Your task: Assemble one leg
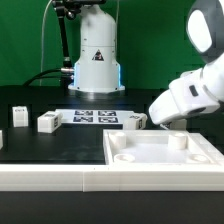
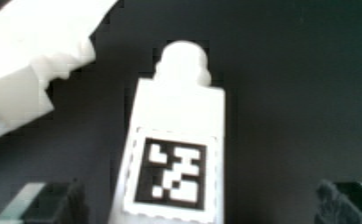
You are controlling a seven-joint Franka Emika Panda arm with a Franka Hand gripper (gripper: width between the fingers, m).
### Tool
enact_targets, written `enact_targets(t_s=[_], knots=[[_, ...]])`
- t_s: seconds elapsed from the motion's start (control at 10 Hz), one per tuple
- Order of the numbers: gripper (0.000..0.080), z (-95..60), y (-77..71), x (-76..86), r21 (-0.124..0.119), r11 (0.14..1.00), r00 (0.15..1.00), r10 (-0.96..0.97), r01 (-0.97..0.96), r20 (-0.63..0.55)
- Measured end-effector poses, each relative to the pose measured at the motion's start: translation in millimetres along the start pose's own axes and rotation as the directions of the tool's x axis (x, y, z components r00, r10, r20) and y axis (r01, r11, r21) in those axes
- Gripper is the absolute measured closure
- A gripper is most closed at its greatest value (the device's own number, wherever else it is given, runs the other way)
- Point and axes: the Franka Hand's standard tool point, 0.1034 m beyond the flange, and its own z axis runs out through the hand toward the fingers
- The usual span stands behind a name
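Note:
My fingers surround the leg's tagged end (image 2: 171, 176), ready to close.
In the wrist view a white leg (image 2: 178, 125) lies on the black table, with a square marker tag on its upper face and a rounded peg at its far end. My gripper (image 2: 196, 205) is open. Its dark fingertips (image 2: 45, 202) stand well apart on either side of the leg's tagged end and do not touch it. In the exterior view the arm's white hand (image 1: 186, 98) is low at the right, behind the panel, and its fingers are hidden. A leg (image 1: 137, 120) lies just beside it. Two more legs (image 1: 47, 121) (image 1: 20, 115) lie at the exterior view's left.
The large white square panel (image 1: 165, 172) with raised rim and corner sockets fills the front right. The marker board (image 1: 97, 117) lies mid-table. A white robot base (image 1: 96, 60) stands behind, and another white piece (image 1: 2, 141) sits at the left edge.

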Motion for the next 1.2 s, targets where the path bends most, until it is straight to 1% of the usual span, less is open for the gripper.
enact_targets(t_s=[0.1, 0.2, 0.7, 0.9, 1.2], knots=[[0.0151, 0.8, 1.6, 2.7, 0.006, 1.000, 1.000, -0.002, 0.002, 0.022], [0.0151, -1.4, 3.6, 5.9, 0.010, 1.000, 1.000, 0.002, -0.002, 0.000], [0.0162, 0.1, 3.2, 5.7, 0.010, 1.000, 1.000, 0.001, -0.001, 0.003], [0.0512, 0.1, 3.2, 5.7, 0.010, 1.000, 1.000, 0.001, -0.001, 0.003], [0.0510, 0.2, 3.2, 5.7, 0.010, 1.000, 1.000, 0.001, -0.001, 0.003]])
